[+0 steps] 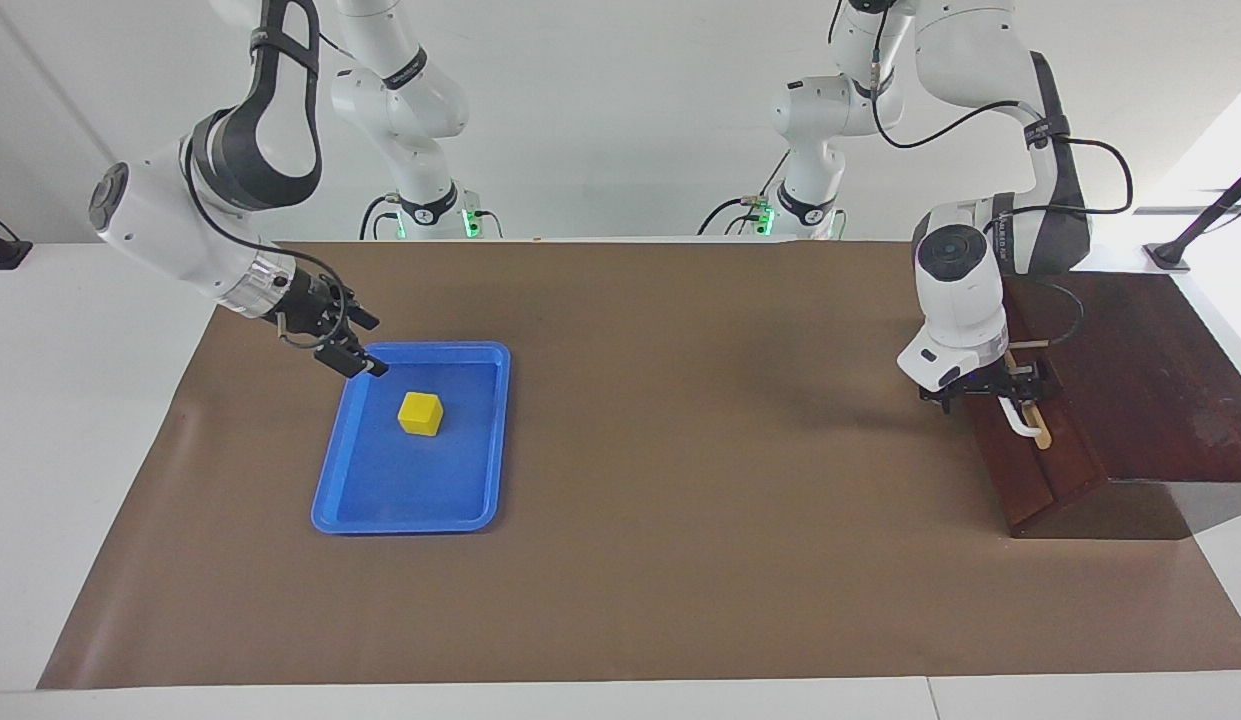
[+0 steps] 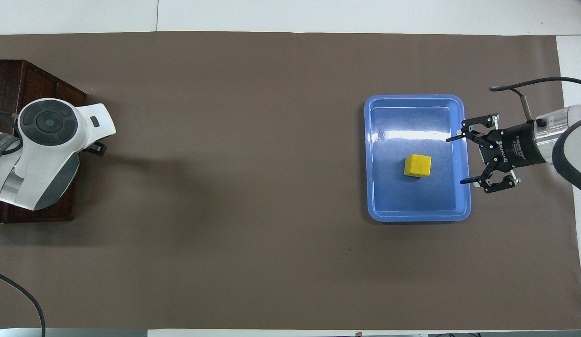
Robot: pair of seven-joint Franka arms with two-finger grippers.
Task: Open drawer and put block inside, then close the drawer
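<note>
I need to grab the yellow block next with my right gripper by its opposite sides, to bring the block out of the blue tray (image 2: 415,196) for the drawer.
The yellow block (image 1: 420,413) lies in a blue tray (image 1: 410,524) toward the right arm's end of the table; it also shows in the overhead view (image 2: 417,165). My right gripper (image 1: 369,346) is open, its fingers spread over the tray's rim beside the block and apart from it; it also shows in the overhead view (image 2: 458,160). The drawer (image 1: 1070,440) sits in a dark wooden cabinet (image 1: 1150,360) at the left arm's end. My left gripper (image 1: 985,393) is at the drawer's white handle (image 1: 1022,421). In the overhead view my left arm's wrist (image 2: 49,140) hides the handle.
The blue tray (image 2: 416,216) lies on a brown mat (image 1: 680,480) that covers the table. The cabinet (image 2: 33,77) stands at the mat's edge. A cable (image 2: 18,290) lies near the robots at the left arm's end.
</note>
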